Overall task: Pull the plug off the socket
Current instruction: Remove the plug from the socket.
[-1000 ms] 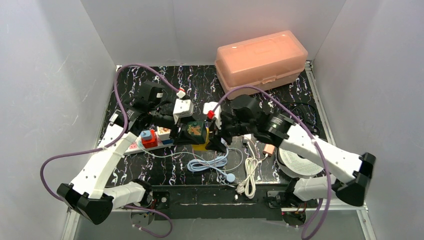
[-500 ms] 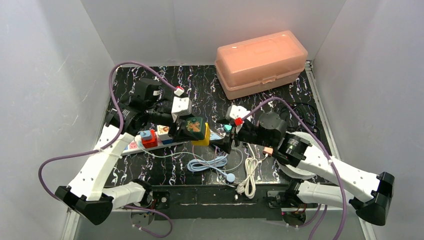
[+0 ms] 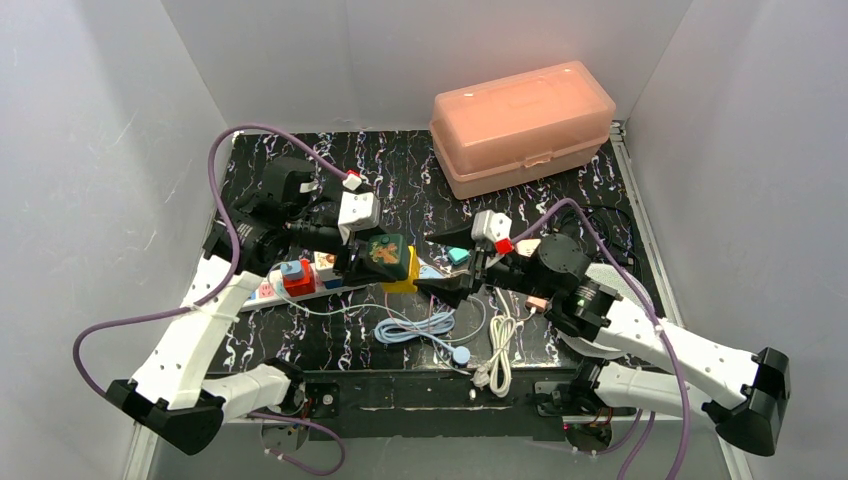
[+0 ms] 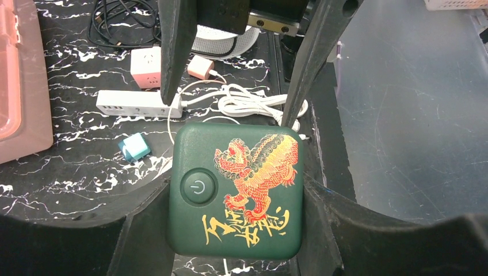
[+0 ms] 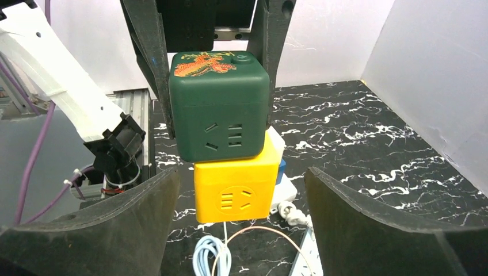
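Note:
The robot's right gripper next needs to grab the yellow cube (image 3: pixel 388 256) socket (image 3: pixel 405 281) by its two opposite sides to pull the joined cubes apart.
A dark green cube plug (image 3: pixel 388 252) with a red-and-gold dragon print sits on top of a yellow cube socket (image 3: pixel 405 281). My left gripper (image 3: pixel 372 256) is shut on the green cube's two sides; the wrist view shows it (image 4: pixel 235 190) squeezed between the fingers (image 4: pixel 144 236). In the right wrist view the green cube (image 5: pixel 221 109) rests slightly offset on the yellow cube (image 5: pixel 236 187), touching it. My right gripper (image 3: pixel 428 262) is open and empty, just right of the cubes, jaws spread wide with the yellow cube ahead between them.
A white power strip (image 3: pixel 300 285) with red and blue plugs lies left of the cubes. A second strip (image 4: pixel 135 103), a pink cube (image 4: pixel 144 59) and a small teal block (image 4: pixel 134 146) lie to the right. Coiled cables (image 3: pixel 497 345) lie in front, a pink box (image 3: pixel 520 125) at the back.
My right gripper has pulled back to the right, away from the yellow cube, and stands open. My left gripper stays shut on the green cube, shifted slightly left.

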{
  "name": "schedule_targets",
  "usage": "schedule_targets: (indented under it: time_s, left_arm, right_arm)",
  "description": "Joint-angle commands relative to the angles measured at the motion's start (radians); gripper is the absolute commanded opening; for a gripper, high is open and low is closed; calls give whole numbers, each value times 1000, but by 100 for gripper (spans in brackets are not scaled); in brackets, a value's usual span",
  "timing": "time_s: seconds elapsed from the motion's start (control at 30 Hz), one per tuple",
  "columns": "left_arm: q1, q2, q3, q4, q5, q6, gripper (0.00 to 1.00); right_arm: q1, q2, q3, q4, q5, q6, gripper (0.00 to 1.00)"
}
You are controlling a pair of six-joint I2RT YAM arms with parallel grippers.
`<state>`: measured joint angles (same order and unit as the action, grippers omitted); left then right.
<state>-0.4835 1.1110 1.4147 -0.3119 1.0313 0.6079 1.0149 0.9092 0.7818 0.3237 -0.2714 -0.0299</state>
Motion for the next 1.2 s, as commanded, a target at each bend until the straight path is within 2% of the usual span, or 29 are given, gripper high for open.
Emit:
schedule_targets:
  time_s: [0.0,0.53,0.77,0.83,0.97,1.07,1.17]
  left_arm:
    - [0,-32,47,19,72,-23,0]
    - [0,-25,87,138,69,-159,0]
    - [0,-29,97,132,70,-168,0]
    - [0,-31,93,131,72,-165,0]
    - [0,-34,86,127,72,-162,0]
    - [0,-35,86,124,69,-155,0]
    - [0,-34,87,129,68,-156,0]
  right_arm:
    - [1,40,34,125,-42,18,87]
    - [1,208,57,274,-100,8,89]
    - [1,270,83,352,-132,22,88]
    - [1,269,90,357,-135,22,81]
    - [1,260,114,322,-169,33,54]
    - [1,247,124,304,-203,64,49]
    - [1,247,135,281,-210,75,17]
